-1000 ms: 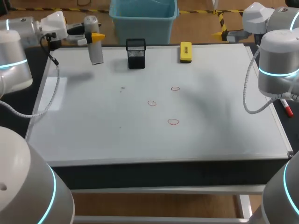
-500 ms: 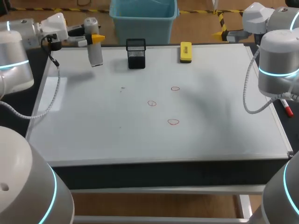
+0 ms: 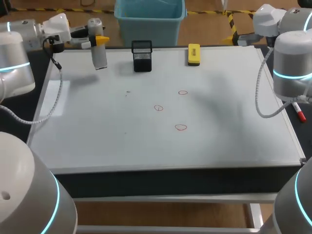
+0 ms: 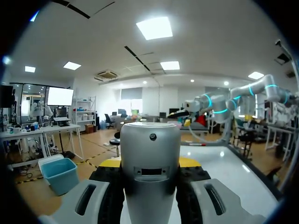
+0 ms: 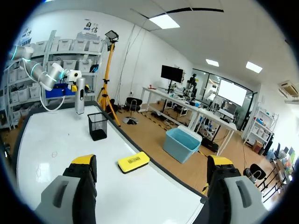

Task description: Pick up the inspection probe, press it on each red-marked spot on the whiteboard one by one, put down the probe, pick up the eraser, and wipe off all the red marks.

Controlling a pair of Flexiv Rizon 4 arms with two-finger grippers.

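Observation:
The robot's right gripper should reach the yellow eraser and grab it by its long sides, so the eraser's wiping pad stays free to wipe off the red marks.
The inspection probe (image 3: 99, 51), a grey cylinder, hangs upright over the whiteboard's (image 3: 97, 126) far left corner with my left gripper (image 3: 99, 40) shut on its upper part. In the left wrist view the probe (image 4: 150, 177) fills the gap between the yellow-tipped fingers (image 4: 111, 163). Three red marks (image 3: 183, 92), (image 3: 158, 107), (image 3: 181, 127) lie near the board's middle. The yellow eraser (image 3: 193, 54) rests at the far edge. My right gripper (image 5: 152, 161) stands wide open and empty above the far right corner, with the eraser (image 5: 133, 161) ahead of it.
A black mesh pen holder (image 3: 142, 55) stands at the far edge between probe and eraser, also visible from the right wrist (image 5: 97, 126). A red marker pen (image 3: 298, 112) lies beside the board's right edge. My right arm (image 3: 291, 63) rises at the right side.
My left gripper has lowered the probe slightly over the far left corner. The right arm has shifted a little to the right.

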